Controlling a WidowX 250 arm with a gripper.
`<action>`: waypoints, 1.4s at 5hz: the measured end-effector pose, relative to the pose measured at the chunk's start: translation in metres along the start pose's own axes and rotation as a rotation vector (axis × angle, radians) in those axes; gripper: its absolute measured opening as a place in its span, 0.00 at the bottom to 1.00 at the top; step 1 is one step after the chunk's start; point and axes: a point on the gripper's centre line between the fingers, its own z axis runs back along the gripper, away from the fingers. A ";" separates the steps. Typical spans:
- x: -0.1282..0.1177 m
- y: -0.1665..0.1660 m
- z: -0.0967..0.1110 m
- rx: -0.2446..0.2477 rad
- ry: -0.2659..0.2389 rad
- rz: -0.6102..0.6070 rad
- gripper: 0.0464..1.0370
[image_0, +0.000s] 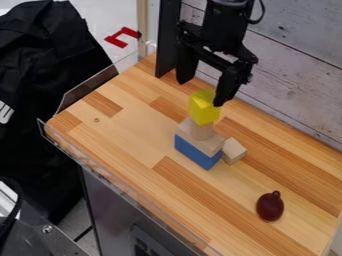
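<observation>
The yellow block is the top block, and my gripper will next grip it by its opposite sides to lift it above the wooden cylinder.
The black gripper hangs at the top centre, its two fingers spread apart with nothing between them. Just below is a yellow block; the right fingertip overlaps its upper right edge in view, and I cannot tell whether they touch. The yellow block rests on a small wooden cylinder. That cylinder stands on a flat natural-wood block, which lies on a blue block on the table. A small wooden cube sits at the right side of this stack.
A dark red, rounded object with a small knob lies at the lower right of the wooden table. A whitewashed plank wall runs behind the table. Clear low guards line the left and front edges, with black cloth beyond.
</observation>
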 end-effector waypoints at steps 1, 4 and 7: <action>-0.003 -0.007 -0.001 -0.014 0.015 -0.018 0.96; -0.009 -0.012 -0.024 -0.063 0.103 -0.018 0.96; -0.006 0.001 -0.041 -0.095 0.130 0.028 0.56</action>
